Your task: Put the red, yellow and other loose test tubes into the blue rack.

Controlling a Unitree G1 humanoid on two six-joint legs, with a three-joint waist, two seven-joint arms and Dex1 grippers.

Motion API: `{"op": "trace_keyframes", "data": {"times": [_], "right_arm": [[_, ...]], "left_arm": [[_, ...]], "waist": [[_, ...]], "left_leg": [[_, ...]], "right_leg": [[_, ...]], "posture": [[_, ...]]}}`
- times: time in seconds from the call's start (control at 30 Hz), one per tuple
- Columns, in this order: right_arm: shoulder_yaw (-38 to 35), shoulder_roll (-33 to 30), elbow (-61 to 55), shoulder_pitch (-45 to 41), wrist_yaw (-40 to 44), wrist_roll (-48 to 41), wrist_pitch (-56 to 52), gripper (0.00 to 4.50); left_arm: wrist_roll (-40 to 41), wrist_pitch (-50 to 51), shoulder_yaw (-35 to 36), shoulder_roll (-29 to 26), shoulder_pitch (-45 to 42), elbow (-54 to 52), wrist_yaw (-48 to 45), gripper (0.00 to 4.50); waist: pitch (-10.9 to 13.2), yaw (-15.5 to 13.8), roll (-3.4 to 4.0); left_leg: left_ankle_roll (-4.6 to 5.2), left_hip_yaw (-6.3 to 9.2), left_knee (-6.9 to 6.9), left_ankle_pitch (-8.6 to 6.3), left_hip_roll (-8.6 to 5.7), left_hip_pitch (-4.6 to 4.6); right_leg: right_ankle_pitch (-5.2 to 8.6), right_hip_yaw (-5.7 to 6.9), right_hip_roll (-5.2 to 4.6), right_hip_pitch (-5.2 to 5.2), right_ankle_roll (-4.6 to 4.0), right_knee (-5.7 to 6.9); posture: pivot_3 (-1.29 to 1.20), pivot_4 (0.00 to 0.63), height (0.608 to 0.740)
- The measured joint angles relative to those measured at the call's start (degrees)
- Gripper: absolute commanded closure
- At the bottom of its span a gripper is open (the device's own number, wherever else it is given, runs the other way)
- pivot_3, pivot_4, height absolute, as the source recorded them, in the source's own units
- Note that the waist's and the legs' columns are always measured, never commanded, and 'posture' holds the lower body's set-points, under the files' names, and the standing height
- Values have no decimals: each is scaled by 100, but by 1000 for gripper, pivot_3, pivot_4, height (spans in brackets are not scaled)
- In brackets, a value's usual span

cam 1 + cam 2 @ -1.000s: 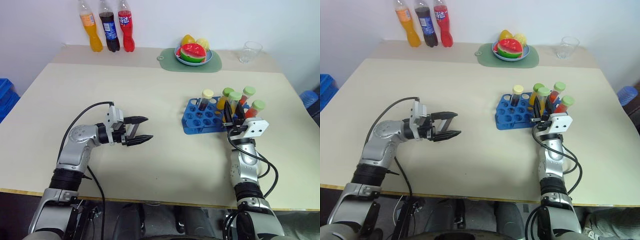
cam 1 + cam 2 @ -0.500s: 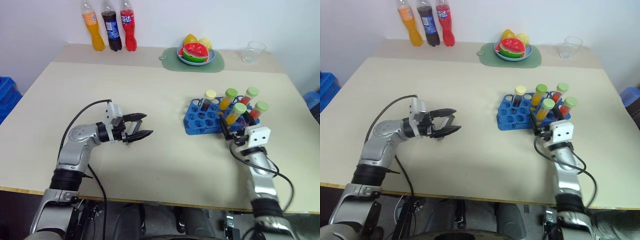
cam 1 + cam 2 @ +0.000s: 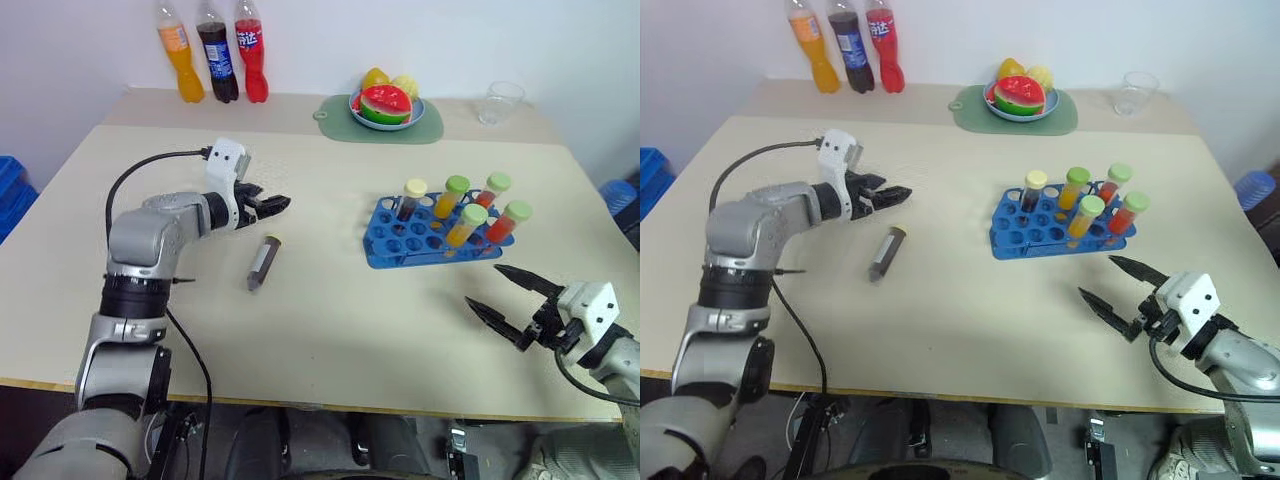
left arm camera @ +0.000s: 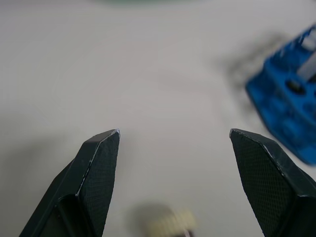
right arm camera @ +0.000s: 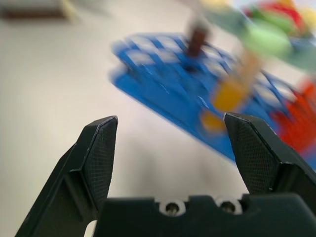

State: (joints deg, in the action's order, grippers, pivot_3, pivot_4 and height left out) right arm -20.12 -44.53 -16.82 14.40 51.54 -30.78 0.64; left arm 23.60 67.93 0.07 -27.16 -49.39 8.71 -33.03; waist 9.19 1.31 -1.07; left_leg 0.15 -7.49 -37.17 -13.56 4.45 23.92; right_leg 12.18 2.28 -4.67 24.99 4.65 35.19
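Observation:
My left gripper's fingers are above the table, short of the cap, so it is too early to close. The gripper should lower about 4 cm and move about 3 cm toward the loose tube's cream cap first.
A greyish test tube (image 3: 262,262) lies flat on the table, its cream cap (image 4: 170,224) toward my left gripper. That left gripper (image 3: 280,205) hovers open just behind the tube, pointing toward the blue rack (image 3: 395,238), and holds nothing. The rack stands right of centre with several capped test tubes upright in it, among them a yellow one (image 3: 466,228) and a red one (image 3: 508,222). My right gripper (image 3: 483,286) is open and empty near the table's front edge, in front of the rack (image 5: 163,64) and apart from it.
Three soft-drink bottles (image 3: 211,52) stand at the back left. A light blue plate of fruit (image 3: 388,108) and a clear cup (image 3: 499,101) sit at the back. A blue crate (image 3: 10,195) is beside the table's left edge.
My right gripper opened, left the yellow tube standing in the rack and drew back toward the front edge. My left gripper rose and moved forward, uncovering the greyish tube on the table.

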Motion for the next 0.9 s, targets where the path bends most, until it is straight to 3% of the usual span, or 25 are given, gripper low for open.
{"op": "trace_keyframes", "data": {"times": [0.1,0.23,0.53,0.77,0.87,0.9], "right_arm": [[175,-78,-330,-604,276,-325,-283,717],[668,-35,-238,-1147,592,-300,-373,717],[1133,244,266,-1550,882,47,-302,717],[1267,302,357,-1594,1018,147,-265,717],[1268,302,360,-1594,1040,220,-243,656],[1267,302,360,-1588,1040,243,-235,656]], "left_arm": [[159,1408,-135,0,-649,382,2,812],[223,2273,-221,14,-1251,1053,64,812],[737,2410,-1251,-82,-1933,2408,347,812],[820,2411,-1565,386,-2346,3508,837,812],[768,2411,-1615,494,-2488,3747,1021,1615],[710,2412,-1619,512,-2491,3758,1090,2169]], "waist": [[11,-35,-18],[22,-69,-37],[23,-66,-39],[24,-72,-41],[24,-71,-41],[24,-70,-41]], "left_leg": [[0,4,0,0,-1,3],[-2,4,-2,-1,-2,16],[-3,4,-10,0,-6,44],[-3,4,-14,0,-6,46],[-3,4,-14,0,-6,46],[-3,4,-14,0,-6,45]], "right_leg": [[0,1,0,0,-4,-1],[3,4,-2,5,-3,-6],[2,5,-5,31,-1,3],[2,5,-5,31,-1,2],[1,5,-5,31,0,2],[1,5,-5,31,0,2]], "posture": [[0,150,740],[0,150,740],[0,150,740],[0,150,740],[0,150,740],[0,150,740]]}}
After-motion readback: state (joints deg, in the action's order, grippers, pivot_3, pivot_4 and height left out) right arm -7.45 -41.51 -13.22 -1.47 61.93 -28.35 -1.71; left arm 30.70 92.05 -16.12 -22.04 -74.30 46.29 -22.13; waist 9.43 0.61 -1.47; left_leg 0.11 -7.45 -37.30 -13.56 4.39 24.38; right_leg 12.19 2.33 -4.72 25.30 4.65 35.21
